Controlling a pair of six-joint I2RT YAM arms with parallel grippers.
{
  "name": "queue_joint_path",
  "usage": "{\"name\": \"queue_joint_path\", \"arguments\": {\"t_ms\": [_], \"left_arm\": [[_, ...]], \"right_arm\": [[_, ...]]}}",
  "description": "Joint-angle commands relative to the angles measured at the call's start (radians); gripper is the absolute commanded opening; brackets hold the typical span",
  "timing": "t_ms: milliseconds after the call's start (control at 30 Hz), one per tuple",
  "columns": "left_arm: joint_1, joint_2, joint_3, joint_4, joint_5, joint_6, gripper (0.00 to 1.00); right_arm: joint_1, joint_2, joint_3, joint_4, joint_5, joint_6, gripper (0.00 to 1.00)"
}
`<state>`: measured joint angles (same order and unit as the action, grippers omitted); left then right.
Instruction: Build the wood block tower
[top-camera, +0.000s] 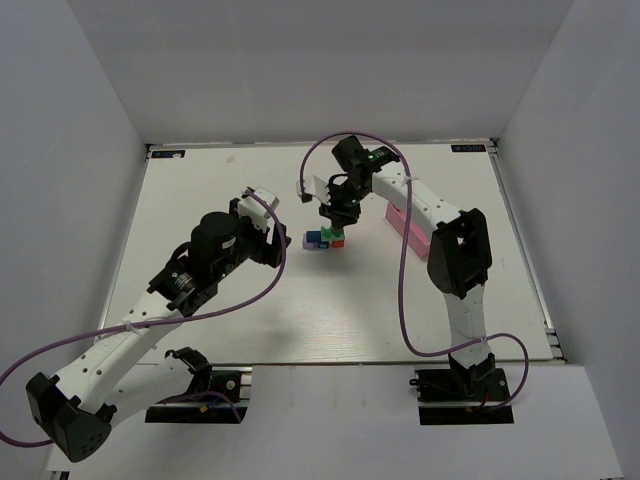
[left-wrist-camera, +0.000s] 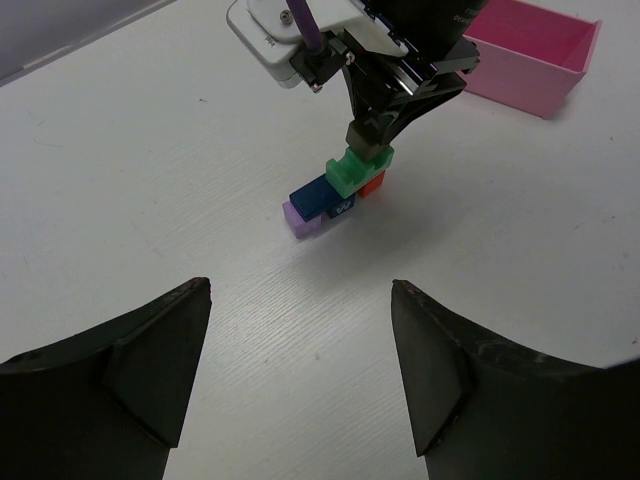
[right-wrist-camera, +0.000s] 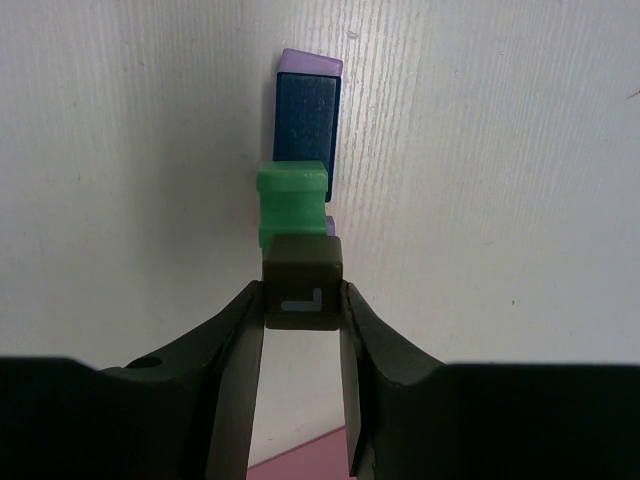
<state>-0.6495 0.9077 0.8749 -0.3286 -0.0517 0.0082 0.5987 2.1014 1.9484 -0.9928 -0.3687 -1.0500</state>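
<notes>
The dark olive block sits over the green block's end and the olive block would stay on the tower (top-camera: 324, 239), so my right gripper opens next.
The wood block tower (top-camera: 324, 239) stands mid-table: a lilac block (left-wrist-camera: 303, 217), a blue one (left-wrist-camera: 318, 195) and a red-orange one (left-wrist-camera: 373, 183) low down, with a green block (left-wrist-camera: 350, 170) on top. My right gripper (right-wrist-camera: 303, 302) hangs straight above it, shut on a dark olive block (right-wrist-camera: 303, 280) with a white mark. That block sits right over the green block (right-wrist-camera: 291, 200); whether they touch I cannot tell. My left gripper (left-wrist-camera: 300, 370) is open and holds nothing. It hovers to the left of the tower, a short way off.
A pink tray (top-camera: 408, 228) lies just right of the tower, beside the right arm's forearm; it also shows at the top right (left-wrist-camera: 530, 50) of the left wrist view. White walls enclose the table on three sides.
</notes>
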Motion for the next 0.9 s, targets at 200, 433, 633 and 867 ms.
{"name": "queue_joint_path", "arguments": {"t_ms": [200,433,633,867], "left_arm": [[0.005,-0.023,-0.001,0.011,-0.005,0.004,0.82],[0.005,-0.023,-0.001,0.011,-0.005,0.004,0.82],[0.005,-0.023,-0.001,0.011,-0.005,0.004,0.82],[0.005,-0.023,-0.001,0.011,-0.005,0.004,0.82]], "right_arm": [[0.007,0.002,-0.008,0.008,-0.004,0.008,0.34],[0.007,0.0,-0.014,0.014,0.005,0.013,0.46],[0.007,-0.004,-0.025,0.025,0.004,0.011,0.63],[0.007,-0.03,-0.049,0.055,-0.003,0.021,0.9]]}}
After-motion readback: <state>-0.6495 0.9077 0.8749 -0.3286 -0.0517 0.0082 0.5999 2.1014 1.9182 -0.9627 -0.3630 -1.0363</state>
